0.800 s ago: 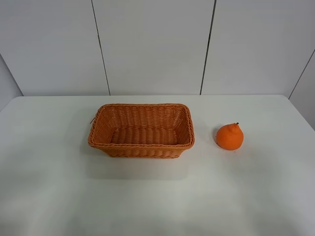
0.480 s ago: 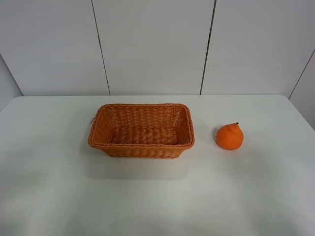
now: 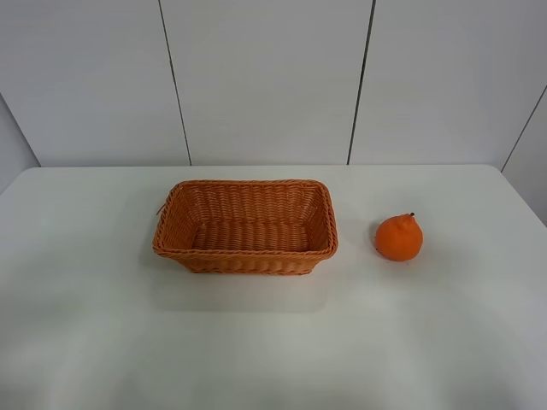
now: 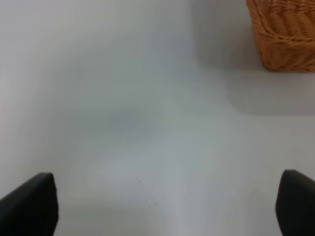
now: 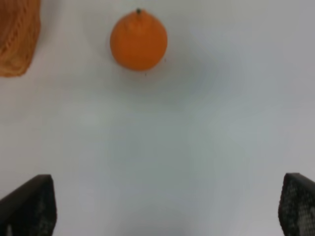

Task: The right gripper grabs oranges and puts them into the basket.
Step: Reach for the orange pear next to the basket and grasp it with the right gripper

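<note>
I need to put the orange (image 3: 399, 237) into the wicker basket (image 3: 246, 226), so next I should grab it by its round sides with my right gripper.
The orange (image 3: 399, 237) sits on the white table to the right of the wicker basket (image 3: 246, 226), apart from it. The basket holds nothing. Neither arm shows in the high view. In the right wrist view the orange (image 5: 139, 40) lies ahead of my right gripper (image 5: 165, 209), well beyond its black fingertips (image 5: 30, 205), which are spread wide and hold nothing; a corner of the basket (image 5: 17, 39) shows beside the orange. In the left wrist view my left gripper (image 4: 165, 206) is open and holds nothing, with a basket corner (image 4: 285, 37) far ahead.
The white table (image 3: 273, 342) ends at a grey panelled wall (image 3: 265, 81) behind the basket. Its right edge runs close past the orange.
</note>
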